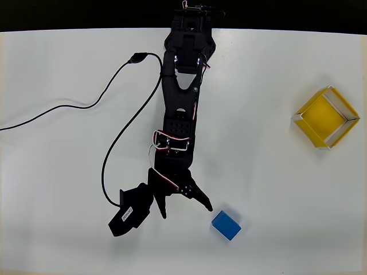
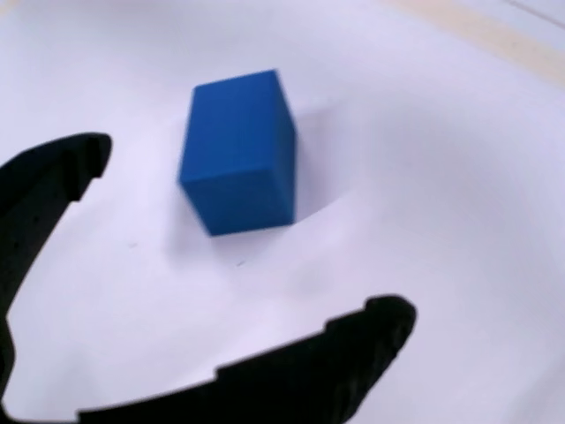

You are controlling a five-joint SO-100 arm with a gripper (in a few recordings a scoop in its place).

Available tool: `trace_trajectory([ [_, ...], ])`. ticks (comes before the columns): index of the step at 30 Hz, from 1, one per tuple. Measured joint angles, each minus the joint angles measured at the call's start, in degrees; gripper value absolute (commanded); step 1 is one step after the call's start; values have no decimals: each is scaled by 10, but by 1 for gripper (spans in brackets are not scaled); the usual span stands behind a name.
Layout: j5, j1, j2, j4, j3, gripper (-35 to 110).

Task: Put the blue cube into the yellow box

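Observation:
The blue cube needs to go into the yellow box. My gripper should pick up the cube by its opposite long sides next.
The blue cube lies on the white table near the front edge, right of centre in the overhead view. My black gripper stands open just left of it, its right fingertip a short way from the cube's corner. In the wrist view the blue cube sits ahead of the gripper, beyond the two spread black fingers, with nothing between them. The yellow box rests at the far right of the table, turned diamond-wise and holding nothing.
A black cable loops across the table left of the arm, from its base down toward the gripper. The table's far edge meets a dark band at the top of the overhead view.

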Motion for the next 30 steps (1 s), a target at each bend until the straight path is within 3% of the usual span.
trace_trajectory([
  [11,0,-49,-192,-53,-174,61],
  [30,11,-93,-348,-101,-285,60],
])
